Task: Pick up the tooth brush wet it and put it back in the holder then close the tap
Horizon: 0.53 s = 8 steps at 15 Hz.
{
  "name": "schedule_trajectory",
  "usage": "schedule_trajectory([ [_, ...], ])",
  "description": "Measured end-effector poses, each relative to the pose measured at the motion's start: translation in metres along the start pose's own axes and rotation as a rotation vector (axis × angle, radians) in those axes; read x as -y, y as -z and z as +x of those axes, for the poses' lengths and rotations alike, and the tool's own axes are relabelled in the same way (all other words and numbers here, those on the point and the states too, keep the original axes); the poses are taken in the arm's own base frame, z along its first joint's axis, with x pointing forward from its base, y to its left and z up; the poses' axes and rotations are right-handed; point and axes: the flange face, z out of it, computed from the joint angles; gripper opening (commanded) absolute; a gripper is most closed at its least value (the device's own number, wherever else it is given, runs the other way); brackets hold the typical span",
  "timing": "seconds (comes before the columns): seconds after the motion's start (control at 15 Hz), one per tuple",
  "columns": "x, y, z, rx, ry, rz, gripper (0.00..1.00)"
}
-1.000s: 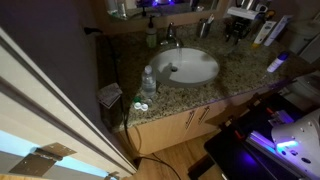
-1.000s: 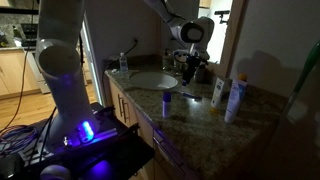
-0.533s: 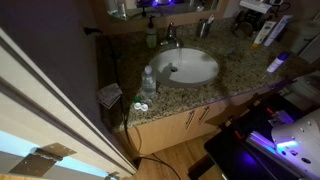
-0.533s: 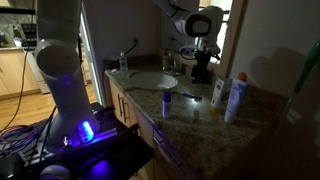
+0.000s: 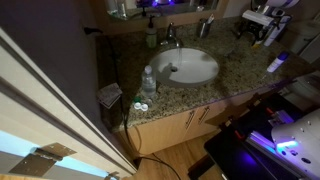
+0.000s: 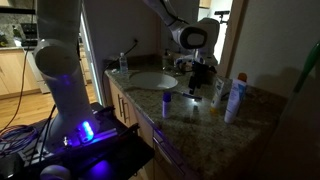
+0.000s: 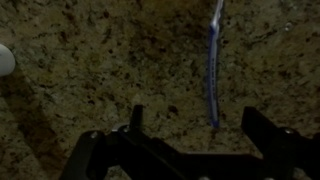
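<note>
The handle is between my open fingers in the wrist view, but they are above the counter, so my gripper should lower before it closes on the handle.
In the wrist view a blue toothbrush (image 7: 213, 70) lies flat on the speckled granite counter (image 7: 90, 60). My gripper (image 7: 198, 120) hovers just above it, open, and the handle's near end lies between the two dark fingers, closer to the right one. Nothing is held. In both exterior views the gripper (image 5: 262, 22) (image 6: 200, 70) hangs over the counter beside the white oval basin (image 5: 188, 67) (image 6: 152, 80). The silver tap (image 5: 172, 40) stands behind the basin. The pale round holder (image 5: 205, 27) stands at the back of the counter.
A green-tinted soap bottle (image 5: 152, 37) stands next to the tap, and a clear water bottle (image 5: 148, 82) at the counter's front edge. White bottles (image 6: 217, 92) (image 6: 237, 97) stand close by the gripper. A small purple-capped item (image 6: 167, 100) sits in front.
The jaws have widened to open. The arm has shifted along the counter, away from the basin, and now hangs low over the granite.
</note>
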Motion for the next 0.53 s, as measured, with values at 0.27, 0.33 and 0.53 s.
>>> schedule_trajectory([
  [0.27, 0.005, -0.011, -0.002, -0.009, -0.012, 0.005, 1.0],
  [0.33, 0.008, -0.021, -0.004, -0.01, -0.014, 0.01, 1.0],
  [0.53, 0.016, -0.051, -0.007, -0.022, -0.019, 0.013, 0.75],
])
